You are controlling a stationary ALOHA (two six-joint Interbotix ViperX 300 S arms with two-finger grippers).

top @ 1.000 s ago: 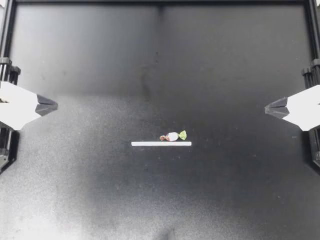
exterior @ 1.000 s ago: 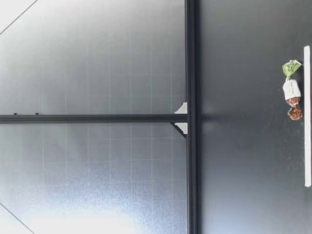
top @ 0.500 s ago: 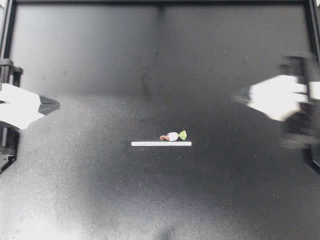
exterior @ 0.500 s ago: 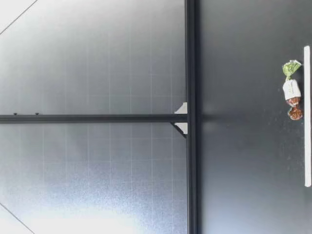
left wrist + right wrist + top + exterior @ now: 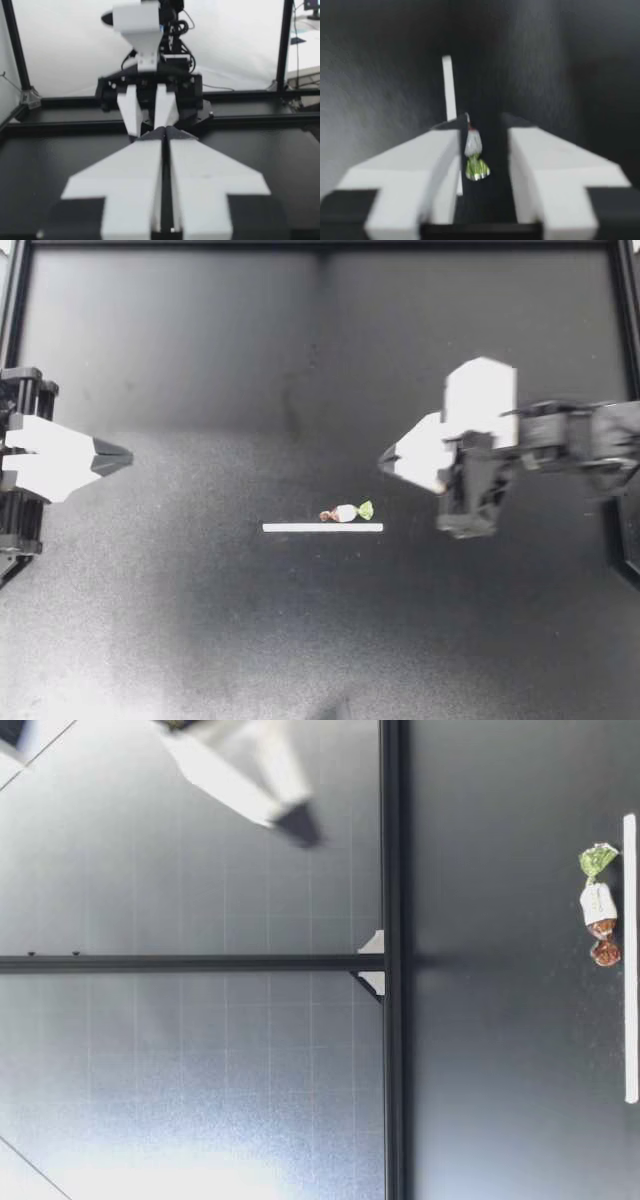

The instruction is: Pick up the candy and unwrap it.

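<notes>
My right gripper picks up the candy by its green twisted end [image 5: 365, 510] next. The candy's brown twisted end [image 5: 325, 516] then stays free for unwrapping.
The candy [image 5: 346, 511], white in the middle with a green twist at one end and a brown one at the other, lies on the black table just behind a white strip [image 5: 322, 527]. My right gripper [image 5: 400, 453] hangs open to the right of the candy and above the table. In the right wrist view the candy [image 5: 474, 156] shows through the gap between the spread fingers [image 5: 410, 170], untouched. My left gripper [image 5: 125, 456] stays at the left edge; in its own view the left gripper [image 5: 164, 134] is shut on nothing. In the low view the candy [image 5: 600, 907] rests flat.
A gripper [image 5: 262, 782] hangs high above the table in the low view. The black frame rail [image 5: 320, 245] borders the far side of the table [image 5: 200, 620]. My right arm [image 5: 145, 75] faces the left wrist camera across the table.
My right arm swung in from the right edge toward the candy and its gripper opened. The left gripper edged slightly inward. The candy has not moved.
</notes>
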